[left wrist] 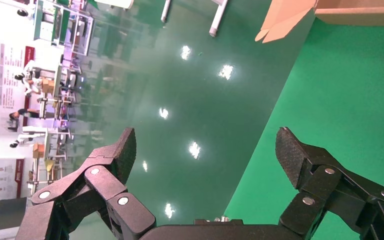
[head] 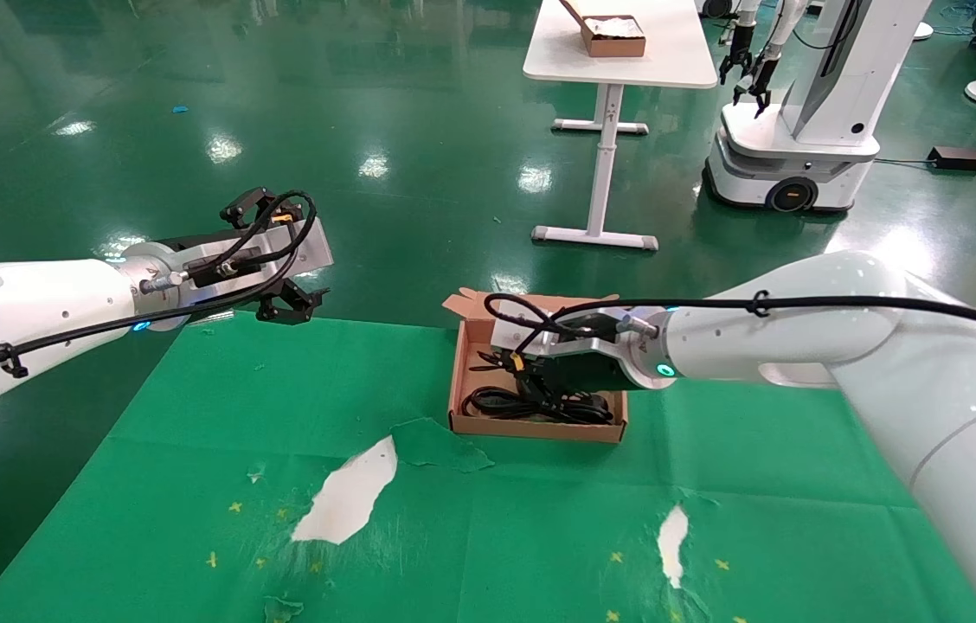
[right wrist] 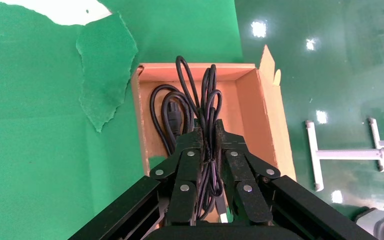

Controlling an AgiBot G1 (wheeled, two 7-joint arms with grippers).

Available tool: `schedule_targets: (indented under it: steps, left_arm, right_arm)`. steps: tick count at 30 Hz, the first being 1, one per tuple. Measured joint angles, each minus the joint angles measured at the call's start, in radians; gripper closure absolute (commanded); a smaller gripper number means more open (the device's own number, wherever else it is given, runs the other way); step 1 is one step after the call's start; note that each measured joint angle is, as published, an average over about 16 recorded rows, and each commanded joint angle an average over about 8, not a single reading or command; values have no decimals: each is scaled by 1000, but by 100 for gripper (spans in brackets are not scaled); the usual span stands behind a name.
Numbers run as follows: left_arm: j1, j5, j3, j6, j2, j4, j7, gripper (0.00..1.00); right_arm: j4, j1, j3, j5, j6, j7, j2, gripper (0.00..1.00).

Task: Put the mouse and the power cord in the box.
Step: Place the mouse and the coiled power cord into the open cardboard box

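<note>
The bundled mouse cable [right wrist: 207, 102] hangs low inside the box's outline and would lie inside the box, so my right gripper is ready to release now.
The brown cardboard box [head: 540, 430] [right wrist: 260, 110] sits at the far middle of the green-covered table; one of its flaps [left wrist: 280, 25] also shows in the left wrist view. The thick black power cord [head: 497, 402] [right wrist: 160, 100] lies coiled inside it. My right gripper [head: 531, 372] [right wrist: 207, 132] hangs over the box, shut on a bundle of thin black mouse cable [right wrist: 207, 90], with the USB plug [right wrist: 223, 215] between the finger links. The mouse's oval body is hidden. My left gripper [head: 289, 307] [left wrist: 207, 145] is open and holds nothing, hovering at the table's far left edge.
Torn patches in the green cover expose white table [head: 349, 497] [head: 672, 541], and a loose green flap [head: 440, 446] lies just in front of the box. Beyond the table are a white desk carrying a smaller cardboard box [head: 613, 35] and another robot [head: 799, 130].
</note>
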Motion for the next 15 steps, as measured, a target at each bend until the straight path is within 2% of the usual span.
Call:
schedule_targets:
  steps: [15]
  left_arm:
    - [1, -3, 0, -1, 4, 4, 5, 0]
  right_arm:
    - [35, -7, 25, 1, -19, -6, 17, 0]
